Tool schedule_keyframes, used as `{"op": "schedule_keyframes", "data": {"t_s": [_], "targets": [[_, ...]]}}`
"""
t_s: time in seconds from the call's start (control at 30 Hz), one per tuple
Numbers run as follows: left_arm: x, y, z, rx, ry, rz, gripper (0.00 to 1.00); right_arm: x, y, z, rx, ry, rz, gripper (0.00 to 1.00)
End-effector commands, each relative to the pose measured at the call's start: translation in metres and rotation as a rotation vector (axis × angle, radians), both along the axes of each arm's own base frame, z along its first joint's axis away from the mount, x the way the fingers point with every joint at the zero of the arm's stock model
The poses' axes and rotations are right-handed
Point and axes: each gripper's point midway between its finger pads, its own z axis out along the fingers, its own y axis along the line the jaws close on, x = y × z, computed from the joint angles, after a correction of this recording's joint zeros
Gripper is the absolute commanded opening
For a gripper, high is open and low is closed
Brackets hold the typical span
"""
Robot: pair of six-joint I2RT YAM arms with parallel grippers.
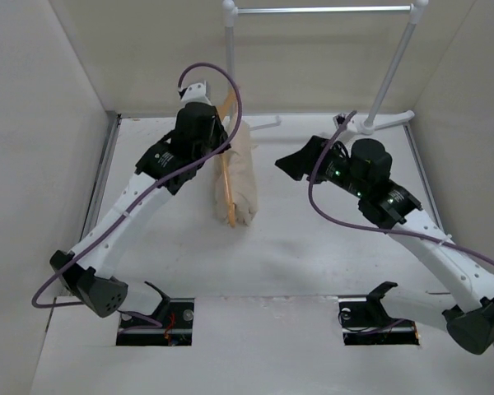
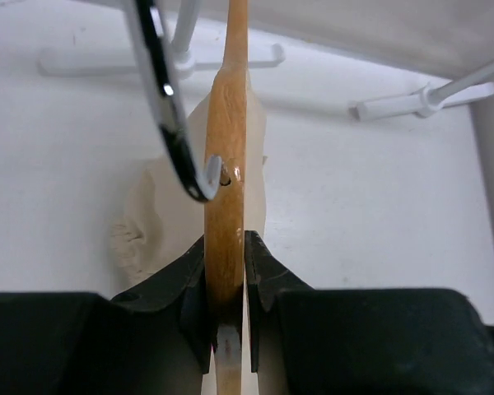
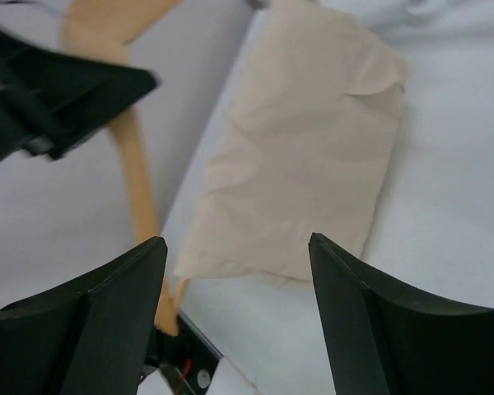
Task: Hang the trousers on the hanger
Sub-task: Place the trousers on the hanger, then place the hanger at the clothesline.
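Note:
The metal hook should stay free to hang the trousers on the bar, so my right gripper needs to grab the wooden hanger (image 1: 226,183) by its free sloping arm (image 1: 228,102) next.
My left gripper (image 1: 214,138) is shut on the light-orange wooden hanger (image 1: 226,183) and holds it up above the table. In the left wrist view its jaws (image 2: 226,240) clamp the hanger's wood (image 2: 227,164), with the metal hook (image 2: 169,107) curving to the left. The beige trousers (image 1: 242,169) hang folded over the hanger, their lower end near the table; they also show in the right wrist view (image 3: 305,156). My right gripper (image 1: 294,163) is open and empty, to the right of the trousers and apart from them, its jaws (image 3: 239,247) spread wide and facing the cloth and hanger (image 3: 137,156).
The white-and-metal garment rail (image 1: 321,10) stands at the back, its right post and foot (image 1: 379,122) behind my right arm. Its feet show in the left wrist view (image 2: 428,99). Walls close in left, right and behind.

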Motion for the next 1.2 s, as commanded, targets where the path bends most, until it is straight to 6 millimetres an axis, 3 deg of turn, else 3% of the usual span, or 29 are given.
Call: {"op": "schedule_keyframes", "data": {"t_s": [0.0, 0.1, 0.2, 0.33, 0.53, 0.6, 0.73, 0.8, 0.87, 1.0, 1.17], "targets": [[0.007, -0.014, 0.049, -0.044, -0.081, -0.036, 0.01, -0.016, 0.018, 0.054, 0.01, -0.149, 0.108, 0.77], [0.011, -0.03, 0.068, -0.07, -0.091, -0.076, 0.01, -0.025, 0.04, 0.08, 0.037, -0.217, 0.194, 0.79], [0.013, -0.047, 0.084, -0.098, -0.107, -0.112, 0.01, -0.023, 0.059, 0.087, 0.052, -0.234, 0.236, 0.79], [0.013, -0.066, 0.102, -0.124, -0.131, -0.154, 0.01, -0.018, 0.079, 0.078, 0.046, -0.217, 0.268, 0.79], [0.007, -0.085, 0.108, -0.141, -0.13, -0.2, 0.01, -0.01, 0.104, 0.042, 0.007, -0.143, 0.294, 0.73], [0.006, -0.086, 0.108, -0.144, -0.131, -0.206, 0.01, -0.013, 0.113, 0.035, 0.009, -0.125, 0.304, 0.66], [0.005, -0.088, 0.107, -0.147, -0.126, -0.209, 0.01, -0.018, 0.121, 0.037, 0.052, -0.106, 0.309, 0.31], [0.006, -0.088, 0.105, -0.147, -0.126, -0.207, 0.02, -0.021, 0.12, 0.048, 0.1, -0.099, 0.302, 0.2], [0.009, -0.086, 0.103, -0.152, -0.125, -0.198, 0.08, -0.026, 0.118, 0.064, 0.165, -0.098, 0.303, 0.14], [0.011, -0.086, 0.113, -0.205, -0.147, -0.203, 0.33, -0.02, 0.1, 0.095, 0.298, -0.1, 0.274, 0.08], [0.006, -0.083, 0.128, -0.255, -0.181, -0.222, 0.63, -0.002, 0.083, 0.115, 0.385, -0.092, 0.257, 0.05]]}}
